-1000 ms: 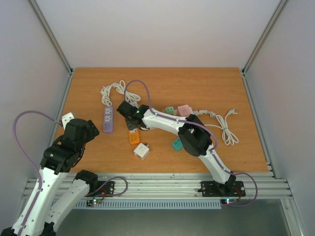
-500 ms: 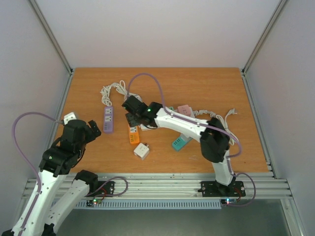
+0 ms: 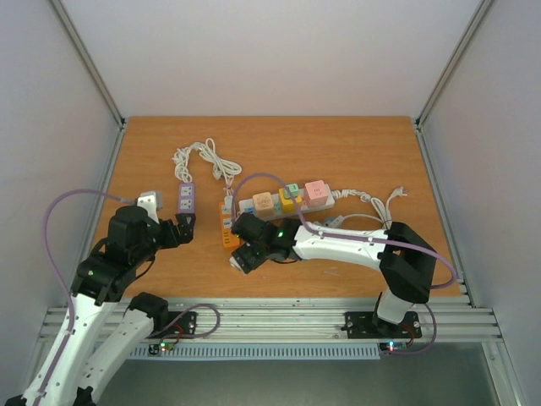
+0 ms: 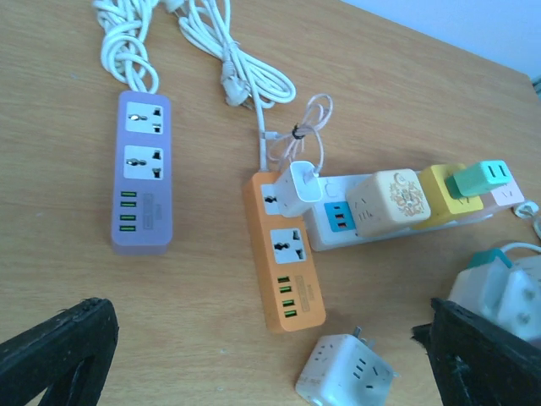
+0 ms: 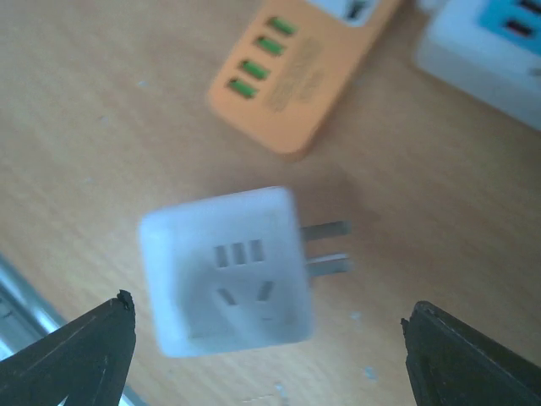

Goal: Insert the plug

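Note:
The robot's right gripper isn't ready to close on the cube yet and needs to go lower: the right gripper's fingers stop above the cube.
A white cube plug (image 5: pixel 224 271) lies on the table, its two prongs (image 5: pixel 325 245) pointing right. My right gripper (image 5: pixel 270 359) hovers open above it, fingers on either side, not touching. In the top view the right gripper (image 3: pixel 245 252) covers most of the cube (image 3: pixel 239 264). An orange power strip (image 4: pixel 286 254) lies just beyond, with a small white charger (image 4: pixel 300 188) in its far socket and the near socket free. It also shows in the top view (image 3: pixel 228 228). My left gripper (image 3: pixel 183 228) is open and empty, left of the orange strip. The cube shows in the left wrist view (image 4: pixel 345 382).
A purple power strip (image 4: pixel 142 173) lies left of the orange one. A white power strip (image 3: pixel 287 201) with several coloured adapters lies behind my right arm. White cable coils lie at the back left (image 3: pixel 199 156) and right (image 3: pixel 389 216).
My right gripper has pulled back from the far end of the orange strip to over the white cube. My left gripper has swung right toward the strips.

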### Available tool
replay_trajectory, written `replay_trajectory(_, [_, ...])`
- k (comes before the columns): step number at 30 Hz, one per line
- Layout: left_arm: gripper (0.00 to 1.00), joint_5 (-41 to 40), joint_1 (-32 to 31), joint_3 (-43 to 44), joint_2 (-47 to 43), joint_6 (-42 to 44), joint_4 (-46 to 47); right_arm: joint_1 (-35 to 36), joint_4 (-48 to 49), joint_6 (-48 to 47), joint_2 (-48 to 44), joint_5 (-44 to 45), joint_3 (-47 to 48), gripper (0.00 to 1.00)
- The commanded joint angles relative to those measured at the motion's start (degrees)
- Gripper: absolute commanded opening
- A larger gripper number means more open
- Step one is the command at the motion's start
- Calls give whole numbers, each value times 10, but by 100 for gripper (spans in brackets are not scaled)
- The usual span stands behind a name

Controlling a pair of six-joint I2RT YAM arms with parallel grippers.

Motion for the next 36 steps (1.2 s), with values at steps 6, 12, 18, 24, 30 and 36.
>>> replay_trajectory(6, [99, 43, 0, 6, 17, -6, 15, 42, 42, -25, 64, 43, 15, 88])
replay_trajectory(12, [99, 67, 0, 0, 8, -12, 19, 43, 50, -41, 82, 3, 10, 81])
replay_trajectory(18, [99, 72, 0, 1, 9, -13, 24, 43, 57, -42, 82, -22, 11, 57])
replay_trajectory(24, [99, 79, 0, 1, 7, -5, 25, 40, 84, -31, 43, -44, -8, 50])
replay_trajectory(30, [99, 166, -1, 9, 5, 27, 46, 10, 113, -23, -20, -151, -30, 50])
replay_trajectory(36, [99, 295, -1, 23, 6, 73, 90, -82, 166, 31, -99, -355, -78, 50])
